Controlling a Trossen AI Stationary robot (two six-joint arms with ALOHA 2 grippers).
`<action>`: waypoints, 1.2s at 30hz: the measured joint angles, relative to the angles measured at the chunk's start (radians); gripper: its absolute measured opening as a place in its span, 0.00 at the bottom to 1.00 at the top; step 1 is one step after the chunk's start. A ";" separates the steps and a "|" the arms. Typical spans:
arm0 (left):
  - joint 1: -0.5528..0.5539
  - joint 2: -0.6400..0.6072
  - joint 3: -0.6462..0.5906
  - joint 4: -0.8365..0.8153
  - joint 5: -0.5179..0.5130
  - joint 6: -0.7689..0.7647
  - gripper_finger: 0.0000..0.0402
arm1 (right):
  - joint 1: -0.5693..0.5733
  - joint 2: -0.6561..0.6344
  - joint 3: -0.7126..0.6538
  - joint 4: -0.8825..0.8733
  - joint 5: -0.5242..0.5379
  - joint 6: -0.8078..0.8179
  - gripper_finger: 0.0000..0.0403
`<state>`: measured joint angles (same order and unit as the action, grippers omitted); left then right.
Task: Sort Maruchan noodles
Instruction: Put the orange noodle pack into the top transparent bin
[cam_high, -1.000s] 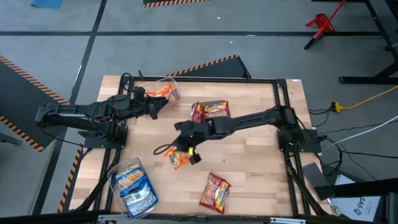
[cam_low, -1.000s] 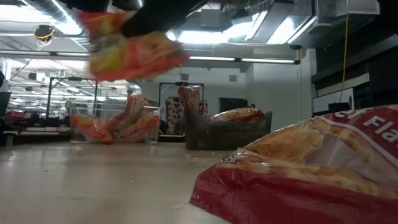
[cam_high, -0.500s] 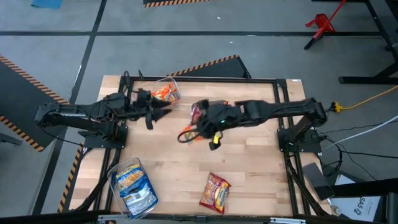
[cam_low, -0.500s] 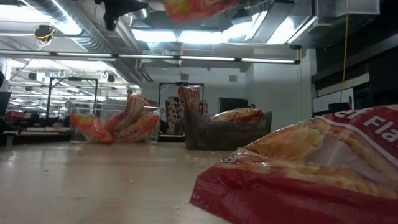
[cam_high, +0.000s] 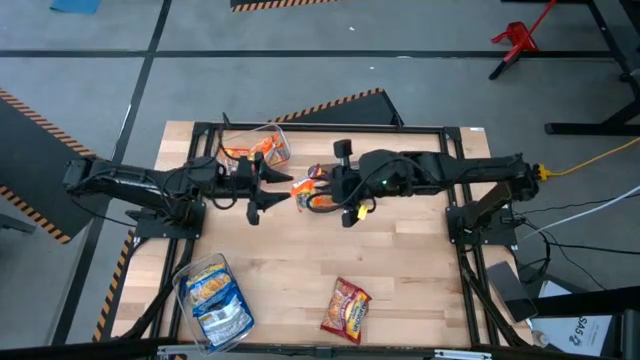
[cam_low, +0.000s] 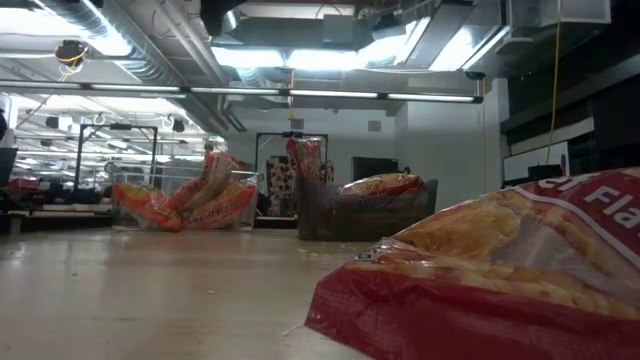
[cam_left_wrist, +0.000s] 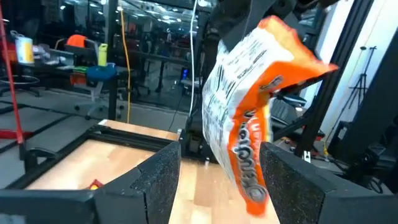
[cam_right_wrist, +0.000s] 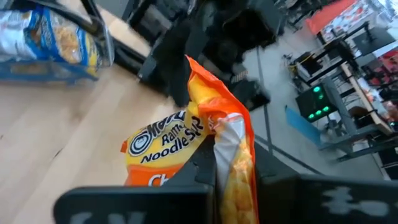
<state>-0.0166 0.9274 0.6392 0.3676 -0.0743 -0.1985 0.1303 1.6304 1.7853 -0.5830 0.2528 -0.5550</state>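
My left gripper's fingers are short of the orange packet's lower end in the left wrist view. My left gripper needs to move toward that end before it closes on the packet.
An orange Maruchan packet hangs in the air over the far middle of the table, held by my right gripper, which reaches in from the right. My left gripper is open and faces it from the left. In the left wrist view its two fingers stand on either side of the packet without touching it. A red packet lies flat on the table near the near edge, large in the low view. Other orange packets sit in a clear bin. My right gripper pinches the orange packet by one edge between its two fingers. It comes at the packet roughly level from the table's right side. The packet is lifted clear of the table and stands tilted, its printed face sticking out beyond the fingers toward the left gripper.
A dark grey bin of red packets stands at the far middle, partly under the right arm. A clear bin of blue-and-white packets stands at the near left corner. A black frame rims the table. Bare wood lies in the middle.
My right gripper has carried the orange packet up off the table's middle and toward the far edge, turning as it went; the packet now hangs clear, out of the low view. My left gripper has moved from the orange bin toward the right, up to the packet.
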 joint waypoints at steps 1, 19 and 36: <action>0.000 0.015 0.000 0.012 0.008 0.002 0.53 | 0.000 0.006 0.000 0.011 -0.001 -0.004 0.04; 0.000 0.118 0.000 0.221 0.092 -0.001 0.53 | 0.000 0.037 -0.001 0.080 0.008 -0.072 0.04; 0.000 0.243 0.001 0.336 0.048 -0.035 0.52 | 0.000 0.039 -0.001 0.107 -0.029 -0.069 0.05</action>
<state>-0.0162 1.1704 0.6403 0.7038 -0.0260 -0.2330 0.1303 1.6691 1.7840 -0.4759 0.2235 -0.6239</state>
